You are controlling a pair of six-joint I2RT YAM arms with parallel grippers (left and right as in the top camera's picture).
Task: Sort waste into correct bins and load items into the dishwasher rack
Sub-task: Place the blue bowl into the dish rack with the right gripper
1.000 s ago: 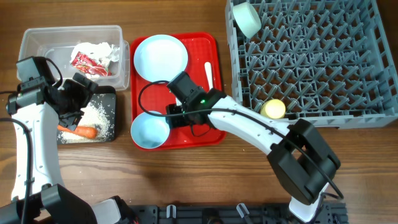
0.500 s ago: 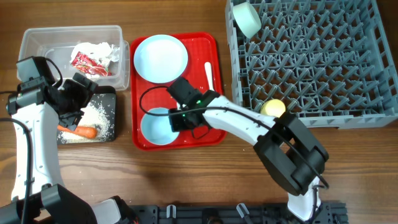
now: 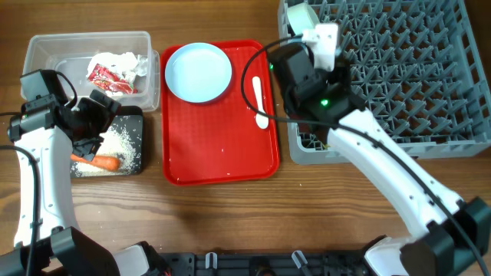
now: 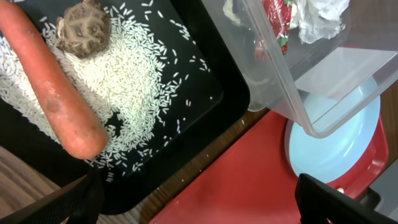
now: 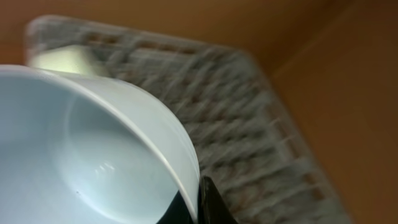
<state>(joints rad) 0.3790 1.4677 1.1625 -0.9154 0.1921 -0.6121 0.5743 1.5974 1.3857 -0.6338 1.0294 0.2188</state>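
Observation:
The light blue bowl [image 5: 93, 149] is above the dishwasher rack's wires and would drop short, so my right gripper must lower it before opening.
My right gripper [image 3: 298, 67] hangs over the back left part of the grey dishwasher rack [image 3: 399, 69]. In the right wrist view it [image 5: 200, 202] is shut on the rim of the light blue bowl [image 5: 93, 149]; my arm hides that bowl from overhead. The pale green bowl [image 3: 301, 15] stands in the rack's far left corner. The light blue plate [image 3: 198, 71] and white spoon [image 3: 259, 96] lie on the red tray [image 3: 222, 146]. My left gripper [image 3: 98, 115] is open and empty [image 4: 199, 202] above the black tray [image 3: 134, 162]. The yellow cup is hidden.
The black tray holds the carrot [image 4: 56, 99], the brown lump [image 4: 84, 28] and rice grains [image 4: 137, 81]. The clear tub [image 3: 46, 50] behind it holds the red-and-white wrapper [image 3: 107, 78] and tissue [image 3: 115, 61]. The rack's front edge sits near the table's right side.
My right arm lifted the light blue bowl off the red tray and swung it right and back over the rack's back left part. The left arm has not moved.

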